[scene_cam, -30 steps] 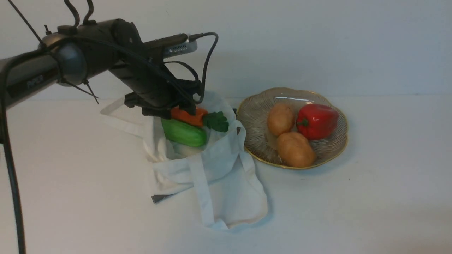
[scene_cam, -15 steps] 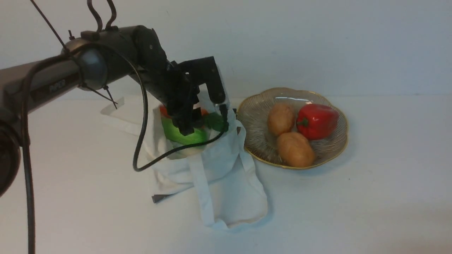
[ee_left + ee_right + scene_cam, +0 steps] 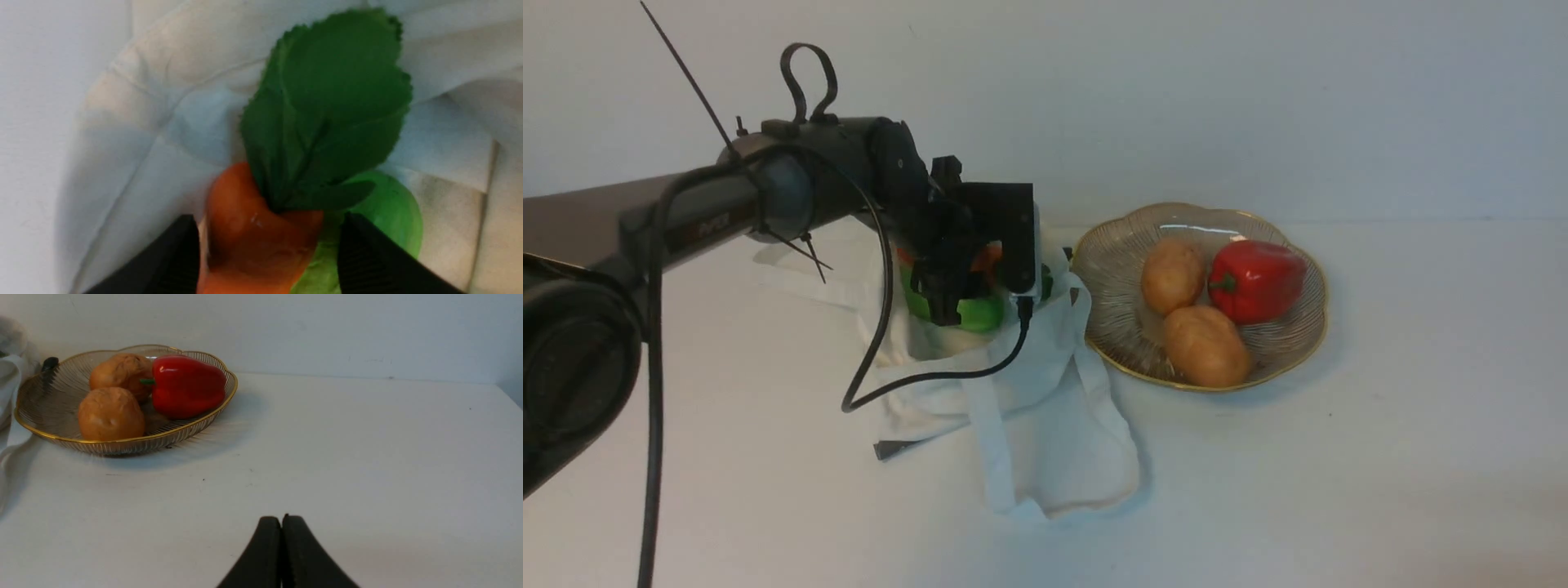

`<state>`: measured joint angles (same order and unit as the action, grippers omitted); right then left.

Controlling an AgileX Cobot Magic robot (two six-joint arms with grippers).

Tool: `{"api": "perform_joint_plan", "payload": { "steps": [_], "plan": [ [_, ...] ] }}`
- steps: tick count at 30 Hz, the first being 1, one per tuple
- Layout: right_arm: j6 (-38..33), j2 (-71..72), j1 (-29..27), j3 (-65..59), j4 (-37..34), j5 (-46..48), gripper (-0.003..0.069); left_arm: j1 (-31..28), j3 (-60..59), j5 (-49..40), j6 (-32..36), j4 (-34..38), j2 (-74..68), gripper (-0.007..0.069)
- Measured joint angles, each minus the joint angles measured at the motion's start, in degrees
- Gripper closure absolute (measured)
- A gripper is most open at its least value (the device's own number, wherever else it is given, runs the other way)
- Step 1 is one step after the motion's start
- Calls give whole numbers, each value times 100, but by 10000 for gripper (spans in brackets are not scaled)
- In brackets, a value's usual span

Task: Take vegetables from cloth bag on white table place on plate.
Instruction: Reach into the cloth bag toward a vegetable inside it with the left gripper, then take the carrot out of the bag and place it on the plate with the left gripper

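The carrot's leaves are thin and fan out, so my left gripper should next grab the orange carrot by the thick orange end (image 3: pixel 260 237) just below them.
The cloth bag (image 3: pixel 1045 441) lies on the white table (image 3: pixel 1339 474), its mouth towards the back. In the mouth lie the vegetables: an orange carrot (image 3: pixel 253 228) with dark green leaves (image 3: pixel 327 102), resting on a light green cucumber (image 3: pixel 392 212). My left gripper (image 3: pixel 269 218) is down in the bag mouth and open, one finger on each side of the carrot's thick end. The front view shows the left gripper (image 3: pixel 968 290) covering most of the carrot (image 3: pixel 988 257) and cucumber (image 3: pixel 976 314). The plate (image 3: pixel 1115 278) stands right of the bag. My right gripper (image 3: pixel 282 517) is shut and empty, low over the table.
On the plate (image 3: pixel 53 400) lie two brown potatoes (image 3: pixel 1205 343) and a red pepper (image 3: pixel 1258 278). A black cable (image 3: pixel 931 376) loops from my left wrist down over the bag. A pale wall (image 3: pixel 1258 98) closes the back of the table.
My left arm has swung right and down, its wrist turning. The gripper has come from above the bag's back edge to straddle the carrot. Its jaws kept the same width.
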<state>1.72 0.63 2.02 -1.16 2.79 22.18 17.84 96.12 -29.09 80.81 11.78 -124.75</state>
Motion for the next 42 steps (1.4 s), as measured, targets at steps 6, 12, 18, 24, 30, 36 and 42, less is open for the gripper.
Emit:
{"api": "perform_joint_plan", "payload": {
  "steps": [6,12,18,24,30,36,42],
  "plan": [
    [0,0,0,0,0,0,673,0,3,285,-330,138,-61,328],
    [0,0,0,0,0,0,673,12,3,126,-900,237,-39,349],
    [0,0,0,0,0,0,673,111,-3,-591,-1189,255,396,347],
    [0,0,0,0,0,0,673,257,-3,-983,-1610,296,1077,347],
    [0,0,0,0,0,0,673,420,-3,-1012,-3197,1277,1696,347],
    [0,0,0,0,0,0,673,633,-3,-639,-3955,3126,1718,347],
    [0,0,0,0,0,0,673,852,-3,268,-3933,5117,1044,347]
  ]
}}
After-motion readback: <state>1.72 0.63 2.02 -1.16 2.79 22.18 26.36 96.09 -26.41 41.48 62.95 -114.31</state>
